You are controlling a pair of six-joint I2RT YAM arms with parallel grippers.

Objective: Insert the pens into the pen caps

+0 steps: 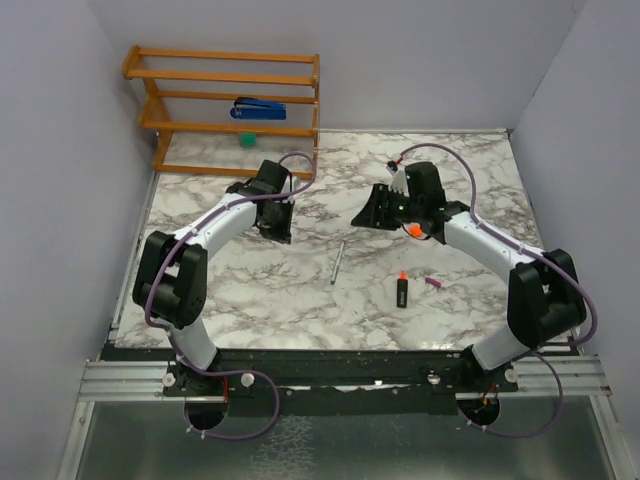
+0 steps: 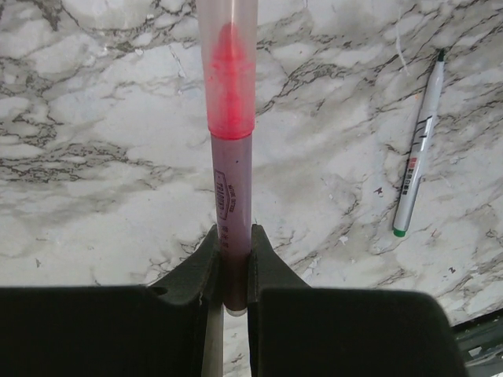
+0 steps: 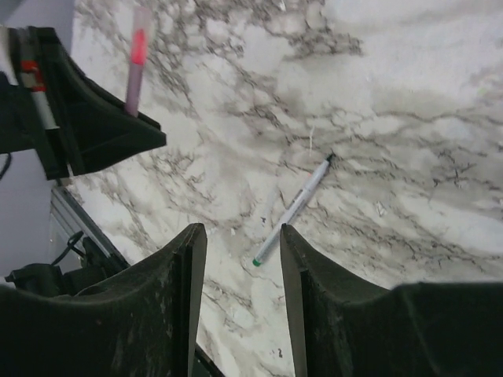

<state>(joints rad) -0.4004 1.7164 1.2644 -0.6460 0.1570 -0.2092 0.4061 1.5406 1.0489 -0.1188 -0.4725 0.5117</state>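
Observation:
The slim pink pen would fall from well above the flat marble, so my left gripper must keep holding it. It should lower about 5 cm and move about 4 cm back toward my base first, then let go.
My left gripper (image 2: 233,236) is shut on the lower barrel of the slim pink pen (image 2: 233,188), which points away from the wrist above the table. A pale pink translucent cap (image 2: 229,63) sits over its red tip. My right gripper (image 3: 240,232) stands open with nothing between its fingers, facing the left gripper (image 3: 86,118) across a short gap. The silver-grey pen (image 1: 338,262) lies on the marble between the arms. The black marker (image 1: 401,290) with an orange tip lies nearer the right arm, a magenta cap (image 1: 432,283) beside it. An orange cap (image 1: 412,231) shows by the right wrist.
A wooden rack (image 1: 230,95) stands at the back left, with a blue stapler (image 1: 258,108) on a shelf and a small green ball (image 1: 247,140) below. Grey walls close in both sides. The marble table (image 1: 300,310) ends at a metal rail near the arm bases.

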